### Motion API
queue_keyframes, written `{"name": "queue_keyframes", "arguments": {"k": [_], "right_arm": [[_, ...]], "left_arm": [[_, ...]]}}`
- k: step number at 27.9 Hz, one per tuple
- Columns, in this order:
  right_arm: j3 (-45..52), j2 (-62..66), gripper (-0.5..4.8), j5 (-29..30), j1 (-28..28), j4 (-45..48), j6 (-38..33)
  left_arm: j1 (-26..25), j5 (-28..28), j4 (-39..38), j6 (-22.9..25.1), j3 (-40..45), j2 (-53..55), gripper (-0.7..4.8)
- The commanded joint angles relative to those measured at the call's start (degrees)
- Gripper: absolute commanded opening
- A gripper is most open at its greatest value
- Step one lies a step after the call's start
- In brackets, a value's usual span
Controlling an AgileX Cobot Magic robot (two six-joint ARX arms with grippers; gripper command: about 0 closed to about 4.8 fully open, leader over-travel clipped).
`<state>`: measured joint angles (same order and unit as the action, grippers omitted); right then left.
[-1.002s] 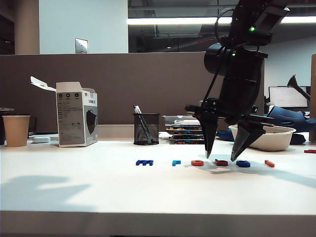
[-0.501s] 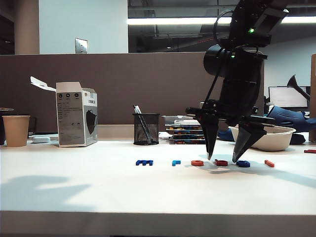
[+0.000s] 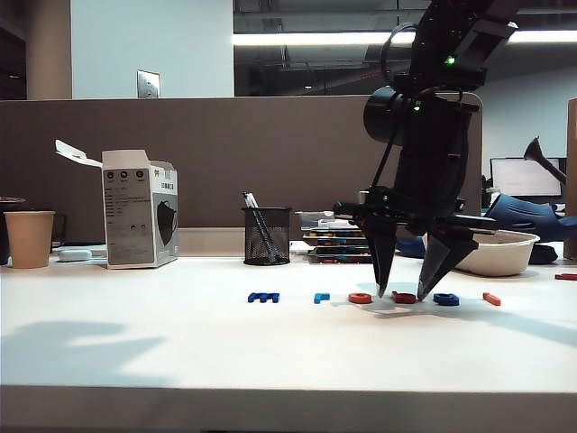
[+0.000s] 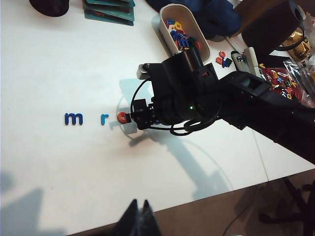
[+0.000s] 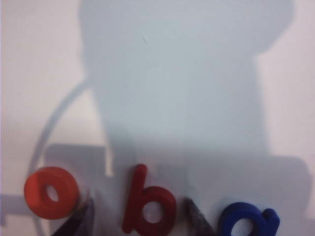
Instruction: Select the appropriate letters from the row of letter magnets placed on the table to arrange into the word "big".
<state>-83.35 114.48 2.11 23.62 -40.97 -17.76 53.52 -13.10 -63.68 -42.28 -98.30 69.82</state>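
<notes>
The red b starts the word "big", so my right gripper will grab it next, by its stem and round loop [image 3: 404,298] [image 5: 140,209].
On the white table [image 3: 180,343] lies the row of letter magnets: dark blue "m" [image 3: 264,297], light blue "r" [image 3: 322,297], orange ring [image 3: 361,298], red "b" [image 3: 404,298], dark blue "a" [image 3: 445,299] and orange bar [image 3: 491,299]. My right gripper [image 3: 402,295] points down with its tips at table level. It is open and straddles the red "b" [image 5: 147,201], one fingertip [image 5: 78,220] beside the orange ring [image 5: 51,191], the other by the blue "a" [image 5: 248,219]. My left gripper [image 4: 139,216] is shut and empty above the table's front edge.
A mesh pen cup [image 3: 268,235], a white carton [image 3: 140,208] and a paper cup [image 3: 30,238] stand at the back. A white tub [image 3: 491,251] of spare letters and a stack of flat boxes [image 3: 338,242] sit behind the row.
My right gripper has sunk to the table and shifted slightly left. Its jaws have narrowed a little around the red "b". The letters and the left arm have not moved.
</notes>
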Motion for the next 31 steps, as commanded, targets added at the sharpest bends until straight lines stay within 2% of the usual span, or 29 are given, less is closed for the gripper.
{"name": "queue_keyframes", "arguments": {"k": [1, 6, 7, 9, 11, 31], "right_arm": [[0.3, 0.7, 1.97, 0.5, 0.3, -1.7, -0.3], [0.3, 0.7, 1.96, 0.5, 0.3, -2.1, -0.3], [0.3, 0.7, 1.87, 0.3, 0.3, -2.1, -0.3], [0.3, 0.7, 1.32, 0.4, 0.3, -2.1, -0.3], [0.3, 0.7, 1.13, 0.4, 0.3, -2.1, -0.3], [0.3, 0.4, 1.12, 0.4, 0.3, -2.9, -0.3]], "left_arm": [[0.0, -0.2, 0.4, -0.2, -0.1, -0.2, -0.05], [0.0, -0.2, 0.4, -0.2, -0.1, -0.2, -0.05], [0.0, -0.2, 0.3, -0.2, -0.1, -0.2, -0.05], [0.0, -0.2, 0.3, -0.2, -0.1, -0.2, -0.05], [0.0, -0.2, 0.3, -0.2, -0.1, -0.2, -0.05], [0.0, -0.2, 0.4, -0.2, -0.1, -0.2, -0.05]]}}
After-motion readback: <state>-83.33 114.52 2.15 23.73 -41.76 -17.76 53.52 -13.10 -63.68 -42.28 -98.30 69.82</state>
